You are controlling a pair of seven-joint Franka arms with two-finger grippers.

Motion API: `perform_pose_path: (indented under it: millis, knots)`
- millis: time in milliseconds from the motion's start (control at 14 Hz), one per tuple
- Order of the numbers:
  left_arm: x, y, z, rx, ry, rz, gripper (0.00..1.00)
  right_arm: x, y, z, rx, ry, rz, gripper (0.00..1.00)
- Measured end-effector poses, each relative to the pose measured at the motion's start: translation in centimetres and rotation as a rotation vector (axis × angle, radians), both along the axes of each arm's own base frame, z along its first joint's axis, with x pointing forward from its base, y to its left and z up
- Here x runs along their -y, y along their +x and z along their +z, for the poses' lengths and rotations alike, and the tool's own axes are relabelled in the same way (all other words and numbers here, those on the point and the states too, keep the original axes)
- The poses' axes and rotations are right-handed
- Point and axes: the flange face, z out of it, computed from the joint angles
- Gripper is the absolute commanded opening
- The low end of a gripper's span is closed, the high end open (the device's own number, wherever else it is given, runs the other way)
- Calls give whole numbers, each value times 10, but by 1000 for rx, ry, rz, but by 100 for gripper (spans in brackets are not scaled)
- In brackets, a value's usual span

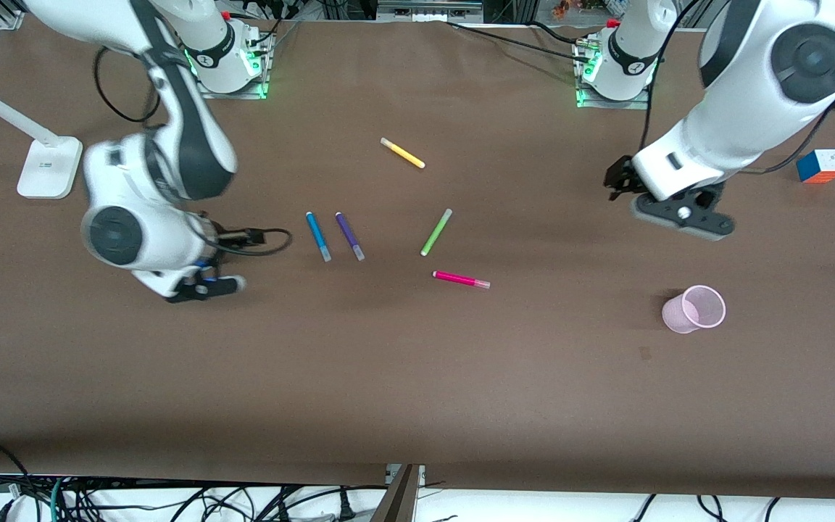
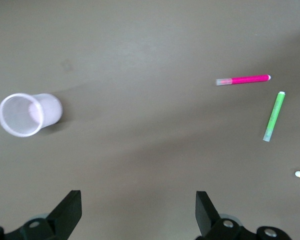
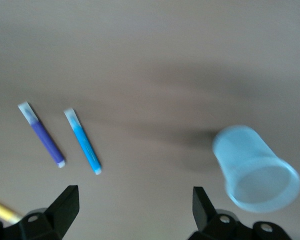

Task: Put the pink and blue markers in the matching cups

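I will reach the pink marker with my left gripper and grab its clear end with the cap (image 1: 482, 284), so that I can put it in the marker's matching pale pink cup (image 1: 694, 309).
The pink marker (image 1: 461, 279) lies on the brown table near the middle, and also shows in the left wrist view (image 2: 242, 79). The blue marker (image 1: 318, 236) lies beside a purple pen (image 1: 349, 235); the right wrist view shows the blue marker (image 3: 82, 141) too. The pale pink cup (image 1: 694, 309) stands toward the left arm's end and shows in the left wrist view (image 2: 27, 114). The pale blue cup (image 3: 255, 167) shows only in the right wrist view; the right arm hides it in the front view. My left gripper (image 1: 680, 216) (image 2: 138, 212) is open and empty over bare table. My right gripper (image 1: 204, 288) (image 3: 134, 212) is open and empty over bare table between the blue cup and the blue marker.
A lime-green pen (image 1: 436, 232) lies next to the pink marker, and a yellow pen (image 1: 403, 153) lies nearer the arm bases. A colour cube (image 1: 820, 165) sits at the left arm's end. A white lamp base (image 1: 48, 167) stands at the right arm's end.
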Motion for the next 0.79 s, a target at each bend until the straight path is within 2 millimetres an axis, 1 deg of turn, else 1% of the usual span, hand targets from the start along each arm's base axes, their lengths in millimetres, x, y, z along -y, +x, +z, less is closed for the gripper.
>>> perform_pose_path:
  millis: [143, 286, 357, 500, 571, 714, 786]
  knots:
    - [30, 13, -33, -46, -13, -55, 100, -39, -5, -40, 14, 2, 51, 100]
    - [66, 26, -74, -58, -45, -145, 100, -67, -12, -70, 33, 5, 85, 100]
    - [83, 31, -95, -50, -65, -193, 100, -76, -15, -81, 41, 7, 97, 100]
    - [110, 39, -140, -25, -102, -316, 100, -88, -21, -99, 58, 11, 113, 100]
    - [119, 43, -162, -9, -103, -390, 100, -92, -23, -107, 70, 15, 118, 100]
    - [127, 51, -207, 14, -93, -536, 100, -96, -30, -124, 95, 23, 126, 100]
    - [133, 52, -227, 30, -81, -611, 100, -96, -35, -131, 98, 23, 128, 98]
